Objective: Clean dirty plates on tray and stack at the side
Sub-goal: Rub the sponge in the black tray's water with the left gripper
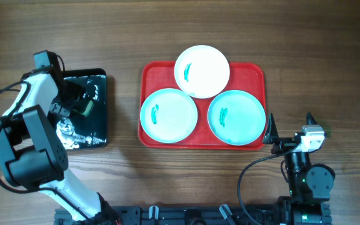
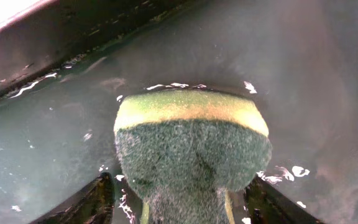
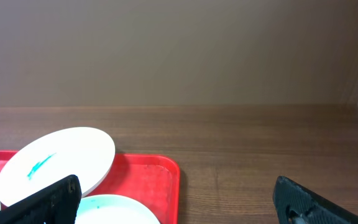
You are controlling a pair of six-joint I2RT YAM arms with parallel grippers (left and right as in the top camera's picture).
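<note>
I should grab the sponge (image 2: 191, 143) with my left gripper next, across its narrow middle (image 2: 187, 198). The sponge's yellow side then stays free to clean the dirty plates.
The red tray (image 1: 255, 72) holds three plates. The white plate (image 1: 202, 70) rests at the back, overlapping the left cyan plate (image 1: 169, 114) and the right cyan plate (image 1: 236, 117). Each has a small teal smear. My left gripper (image 1: 83, 105) is down in the black tray (image 1: 99, 134). In the left wrist view its fingers (image 2: 182, 183) are open on either side of a green and yellow sponge (image 2: 191, 143) lying in water, with small gaps at both sides. My right gripper (image 1: 289, 125) is open and empty, right of the red tray (image 3: 160, 174).
The black tray holds shallow water with glints. The left arm's body (image 1: 30, 147) stands at the table's front left, and the right arm's base (image 1: 308, 178) at the front right. Bare wooden table lies between the two trays and right of the red tray.
</note>
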